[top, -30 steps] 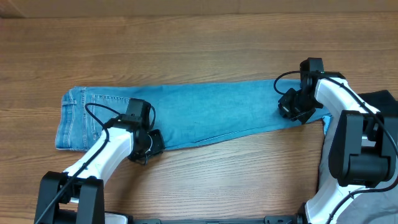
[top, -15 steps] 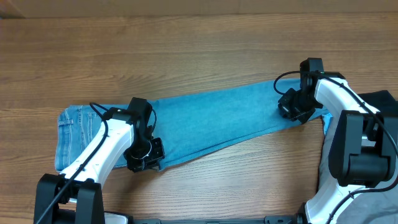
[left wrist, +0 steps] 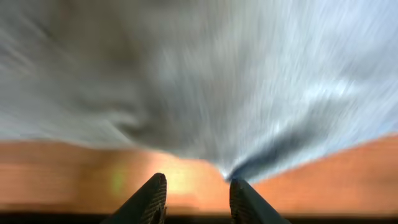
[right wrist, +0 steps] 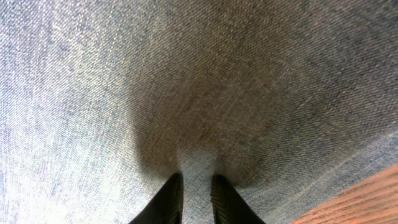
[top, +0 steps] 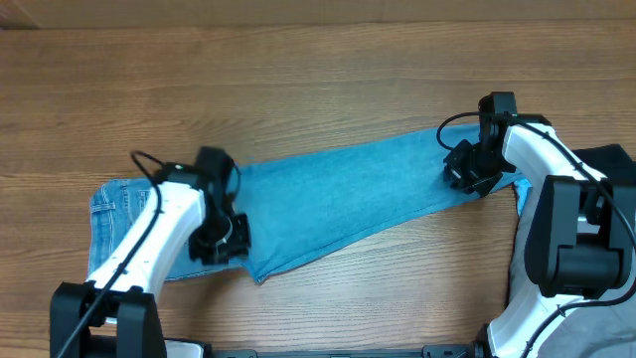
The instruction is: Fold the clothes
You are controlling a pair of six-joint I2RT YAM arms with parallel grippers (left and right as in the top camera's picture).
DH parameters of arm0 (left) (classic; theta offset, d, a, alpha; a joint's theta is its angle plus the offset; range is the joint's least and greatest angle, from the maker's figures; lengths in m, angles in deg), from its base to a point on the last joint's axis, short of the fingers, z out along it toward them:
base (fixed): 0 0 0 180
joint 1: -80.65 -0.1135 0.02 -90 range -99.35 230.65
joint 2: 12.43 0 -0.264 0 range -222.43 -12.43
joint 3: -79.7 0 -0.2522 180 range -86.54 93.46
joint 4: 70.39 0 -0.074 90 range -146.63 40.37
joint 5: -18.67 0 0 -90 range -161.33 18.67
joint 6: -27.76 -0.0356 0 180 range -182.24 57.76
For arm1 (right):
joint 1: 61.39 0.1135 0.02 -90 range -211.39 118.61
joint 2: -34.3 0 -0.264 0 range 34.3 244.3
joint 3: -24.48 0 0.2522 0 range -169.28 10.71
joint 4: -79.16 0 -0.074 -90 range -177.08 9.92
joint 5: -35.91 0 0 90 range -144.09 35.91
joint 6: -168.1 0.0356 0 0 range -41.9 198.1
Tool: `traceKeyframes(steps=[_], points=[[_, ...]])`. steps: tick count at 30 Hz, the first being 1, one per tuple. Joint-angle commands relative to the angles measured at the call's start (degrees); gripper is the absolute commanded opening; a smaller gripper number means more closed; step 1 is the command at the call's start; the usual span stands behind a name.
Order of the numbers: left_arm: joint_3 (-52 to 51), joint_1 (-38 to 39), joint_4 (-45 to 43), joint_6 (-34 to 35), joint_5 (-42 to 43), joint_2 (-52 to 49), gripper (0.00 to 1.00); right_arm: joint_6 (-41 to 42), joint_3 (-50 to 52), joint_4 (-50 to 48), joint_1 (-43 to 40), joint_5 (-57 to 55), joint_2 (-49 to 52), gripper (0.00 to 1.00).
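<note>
Next, my left gripper will come down on the jeans [top: 338, 194] at the pocket near the jeans' waist, to draw them to the left across the table.
The light-blue jeans [top: 338, 194] lie across the table, waist at the left and leg end at the right. My left gripper [top: 221, 239] hovers over their lower edge near the waist. In the blurred left wrist view the left gripper [left wrist: 198, 179] stands open with bare table between its fingers, and a tip of denim [left wrist: 261, 93] reaches close to the right fingertip [left wrist: 237, 183]. My right gripper [top: 465, 171] sits on the leg end. In the right wrist view the right gripper [right wrist: 197, 177] is shut on a raised ridge of denim [right wrist: 198, 158].
A black garment [top: 614, 159] lies at the right edge behind the right arm. Grey trousers [top: 596, 328] lie at the bottom right corner. Bare wooden table [top: 318, 80] stretches behind the jeans, with more in front [top: 397, 288].
The left gripper closed, dragged the jeans' lower edge towards the front, then opened and let go. The leg now slants and bulges forward. The right arm has stayed put.
</note>
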Motion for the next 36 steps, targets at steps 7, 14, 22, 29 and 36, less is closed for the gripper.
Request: traceKeyframes(steps=[7, 14, 22, 29, 36], points=[[1.7, -13.33, -13.33, -0.83, -15.98, -3.82, 0.04, -0.24, 3.48, 1.4, 0.33, -2.34, 6.12, 0.21], [0.09, -22.86, -27.8, -1.16, -15.85, -19.3, 0.04, -0.2, 3.48, 1.38, 0.33, -2.12, 6.12, 0.22], [8.37, -23.61, -40.74, -11.17, -12.09, -29.09, 0.07, -0.09, 2.12, 0.68, 0.33, 1.9, 5.68, 0.21], [30.77, -27.12, -25.64, -12.2, -14.21, -29.09, 0.13, -7.48, -3.54, 0.98, 0.2, 8.61, -3.34, 0.26], [52.3, -31.23, -3.15, -18.16, 1.22, -28.87, 0.22, -9.53, -4.87, 1.36, -8.48, 8.83, -9.29, 0.53]])
